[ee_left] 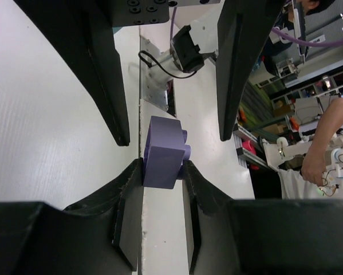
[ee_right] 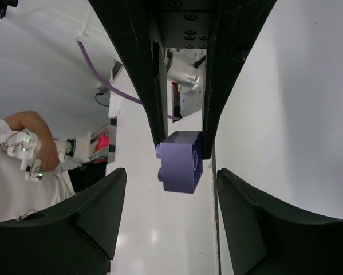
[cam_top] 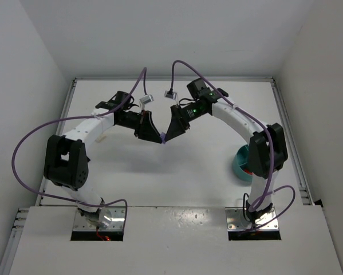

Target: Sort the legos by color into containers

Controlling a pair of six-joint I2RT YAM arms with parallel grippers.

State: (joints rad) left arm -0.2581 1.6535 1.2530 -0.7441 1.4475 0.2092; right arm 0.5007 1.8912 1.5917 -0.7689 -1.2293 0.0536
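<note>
The brick's loose end [cam_top: 164, 138] [ee_right: 179, 170] lies between my fingers, and closing now would catch the brick. It is time for my right gripper to close on the lavender lego brick.
A lavender lego brick [ee_left: 162, 152] is clamped between the fingertips of my left gripper [ee_left: 162, 167], which is shut on it above the table's middle. In the top view the brick [cam_top: 164, 141] shows as a small speck where the two grippers meet. My right gripper [ee_right: 171, 179] is open, tip to tip with the left one [cam_top: 159, 137]. Its jaws stand wide on either side of the brick [ee_right: 181, 162] without touching it. The teal bowl [cam_top: 238, 162] sits at the right, mostly hidden behind the right arm. Other legos are visible: a pale yellowish one on the table by the left arm and a red one in the bowl.
The white table [cam_top: 177, 177] is walled by white panels on the left, back and right. Purple cables loop above both arms. A bit of red shows at the bowl's edge by the right arm [cam_top: 249, 170].
</note>
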